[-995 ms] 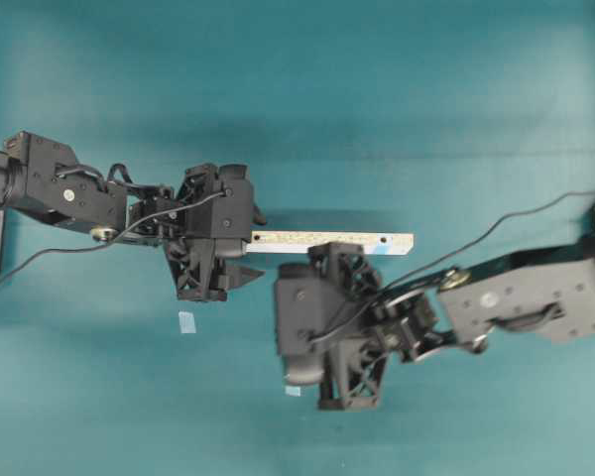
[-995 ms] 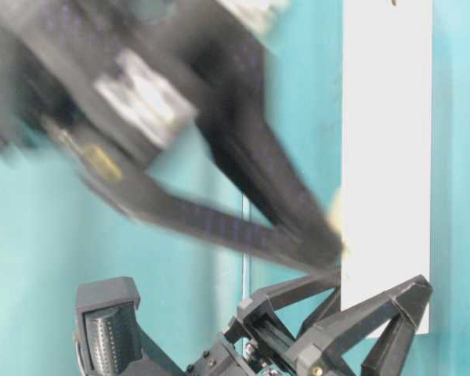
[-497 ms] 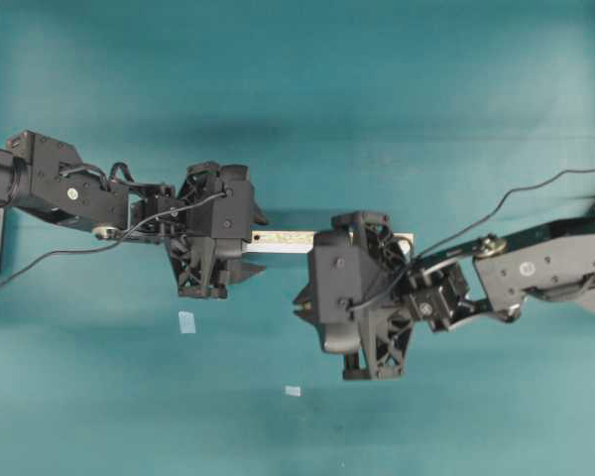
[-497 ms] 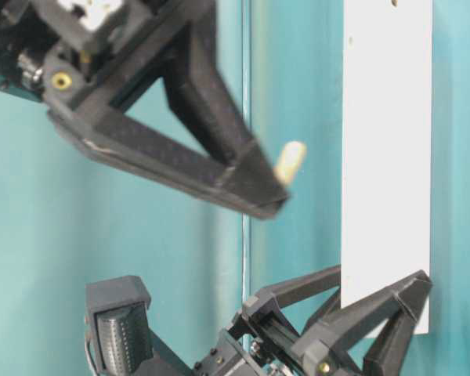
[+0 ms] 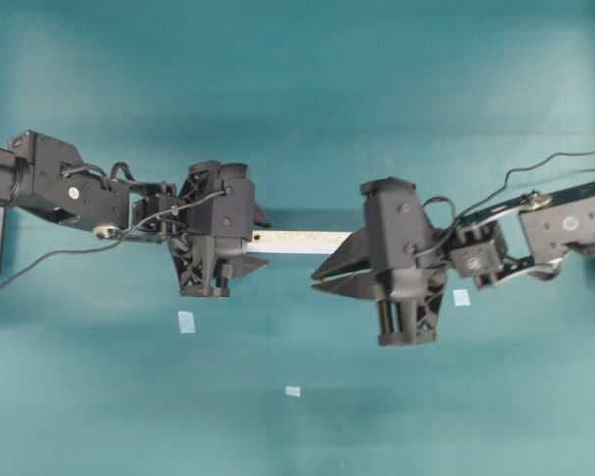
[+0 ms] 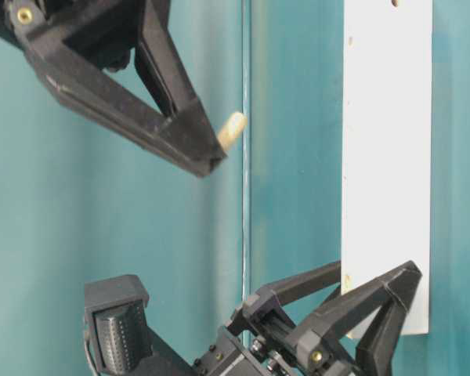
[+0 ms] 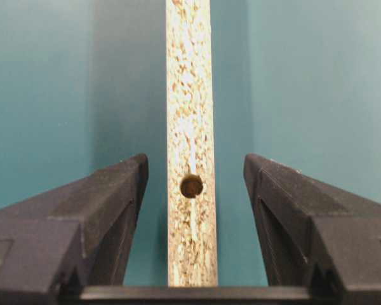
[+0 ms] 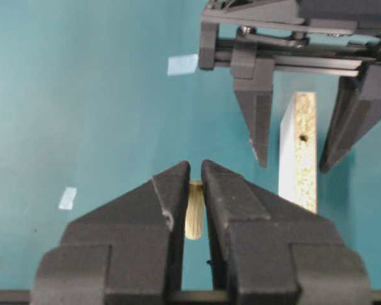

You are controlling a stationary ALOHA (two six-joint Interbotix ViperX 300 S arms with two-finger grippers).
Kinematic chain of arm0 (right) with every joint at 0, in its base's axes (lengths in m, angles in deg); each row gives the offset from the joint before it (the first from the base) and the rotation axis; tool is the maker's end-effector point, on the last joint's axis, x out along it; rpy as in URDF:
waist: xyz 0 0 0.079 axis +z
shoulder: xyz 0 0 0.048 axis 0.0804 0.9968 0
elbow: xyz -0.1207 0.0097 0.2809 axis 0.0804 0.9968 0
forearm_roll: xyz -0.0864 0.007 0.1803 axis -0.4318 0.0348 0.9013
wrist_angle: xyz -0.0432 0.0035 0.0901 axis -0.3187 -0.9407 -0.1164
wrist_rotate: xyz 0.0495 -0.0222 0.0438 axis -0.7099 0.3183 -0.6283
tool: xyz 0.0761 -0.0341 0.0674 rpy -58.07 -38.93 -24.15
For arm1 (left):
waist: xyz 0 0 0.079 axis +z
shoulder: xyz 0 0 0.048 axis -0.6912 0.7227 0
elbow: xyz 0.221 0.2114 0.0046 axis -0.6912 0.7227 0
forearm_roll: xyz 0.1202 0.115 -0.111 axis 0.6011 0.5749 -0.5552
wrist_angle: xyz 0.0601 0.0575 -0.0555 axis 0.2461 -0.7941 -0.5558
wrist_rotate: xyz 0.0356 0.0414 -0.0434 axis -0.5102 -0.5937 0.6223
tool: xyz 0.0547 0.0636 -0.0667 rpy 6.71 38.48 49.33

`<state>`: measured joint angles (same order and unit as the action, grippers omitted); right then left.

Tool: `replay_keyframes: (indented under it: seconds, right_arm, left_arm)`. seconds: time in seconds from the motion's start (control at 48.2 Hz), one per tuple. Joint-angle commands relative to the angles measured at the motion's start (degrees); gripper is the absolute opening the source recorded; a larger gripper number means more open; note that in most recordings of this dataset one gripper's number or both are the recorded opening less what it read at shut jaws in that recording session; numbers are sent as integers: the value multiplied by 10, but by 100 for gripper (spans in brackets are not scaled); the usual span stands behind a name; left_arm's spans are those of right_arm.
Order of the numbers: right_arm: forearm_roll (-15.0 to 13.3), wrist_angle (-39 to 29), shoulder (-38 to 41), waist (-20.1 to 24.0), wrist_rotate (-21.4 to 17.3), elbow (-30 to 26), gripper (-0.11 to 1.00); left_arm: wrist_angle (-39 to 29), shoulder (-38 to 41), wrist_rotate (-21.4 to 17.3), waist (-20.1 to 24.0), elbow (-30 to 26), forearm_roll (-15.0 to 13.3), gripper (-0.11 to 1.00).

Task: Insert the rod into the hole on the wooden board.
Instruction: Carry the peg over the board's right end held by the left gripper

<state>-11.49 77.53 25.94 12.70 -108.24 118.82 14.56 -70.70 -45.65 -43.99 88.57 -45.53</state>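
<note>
My left gripper grabs the wooden board by the end (image 5: pixel 260 241) (image 7: pixel 192 235) with the hole next, to steady the board for inserting the rod.
The wooden board (image 5: pixel 307 242) stands on its long side with the speckled edge up. My left gripper (image 5: pixel 261 240) is open, its jaws on either side of the board's plain end with a gap on each side (image 7: pixel 195 166). The dark hole (image 7: pixel 192 186) of that end lies between them. My right gripper (image 5: pixel 317 281) is shut on the rod (image 8: pixel 194 210), a short cream peg pinched near the fingertips (image 8: pixel 195 168). It hovers just beside the board; the rod (image 6: pixel 232 129) sticks out past the tips. The board's light-blue end and its hole are hidden under the right gripper.
Small pale-blue squares lie on the teal table: one below the left gripper (image 5: pixel 186 321), one at the front middle (image 5: pixel 293 391), one by the right wrist (image 5: pixel 461 297). The right arm's cable (image 5: pixel 535 174) arcs over the right side.
My right gripper has moved to the right along the board with the rod in it, and away from the board's face in the table-level view. The left gripper and board stay put.
</note>
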Motion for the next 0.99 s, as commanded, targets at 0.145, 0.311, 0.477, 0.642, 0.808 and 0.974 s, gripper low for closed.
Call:
replay_keyframes:
  seconds: [0.145, 0.311, 0.477, 0.642, 0.808, 0.974]
  right_arm:
    - [-8, 71, -36, -34, 16, 35, 10]
    - [-8, 124, -49, -61, 43, 62, 10]
    - [6, 178, -60, -76, 71, 92, 10]
    - [38, 239, -66, -86, 103, 125, 10]
    - [110, 301, -66, -94, 173, 157, 10]
    - [203, 371, -67, -92, 255, 192, 10]
  left_arm:
    - [6, -7, -3, 2, -2, 1, 69]
    - [6, -7, -3, 4, -3, 2, 68]
    - [6, -7, -3, 8, -4, 1, 68]
    - [6, -7, -3, 9, -4, 1, 68]
    - [6, -7, -3, 10, -3, 1, 68]
    - [6, -7, -3, 11, -3, 1, 68]
